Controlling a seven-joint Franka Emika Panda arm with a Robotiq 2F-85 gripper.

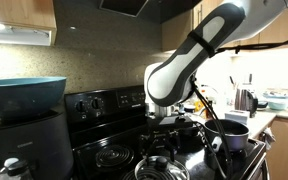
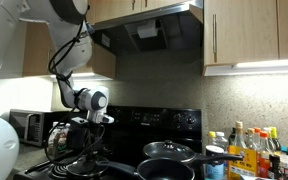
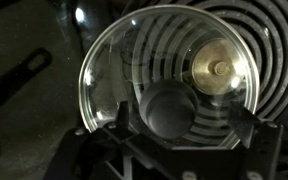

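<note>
The knob's sides are level with my open fingers in the wrist view, so my gripper needs to close. Closing now would hold the knob.
A round glass lid [image 3: 114, 70] with a black knob [image 3: 169, 108] lies over a coil burner [image 3: 219, 68] of a black stove. In the wrist view my gripper [image 3: 184, 120] is right above it. The two fingers stand wide apart on either side of the knob and do not touch it, so the gripper is open. In both exterior views the gripper [image 1: 162, 120] [image 2: 94, 122] hangs low over the stove top. The lid shows below it in an exterior view [image 1: 160, 164].
A dark pot with a long handle [image 1: 229, 135] stands on the stove beside the arm. A frying pan [image 2: 170, 153] sits on another burner. Bottles [image 2: 252, 150] crowd the counter. A large blue-rimmed container [image 1: 22, 98] stands close to the camera. A microwave [image 2: 26, 125] is on the counter.
</note>
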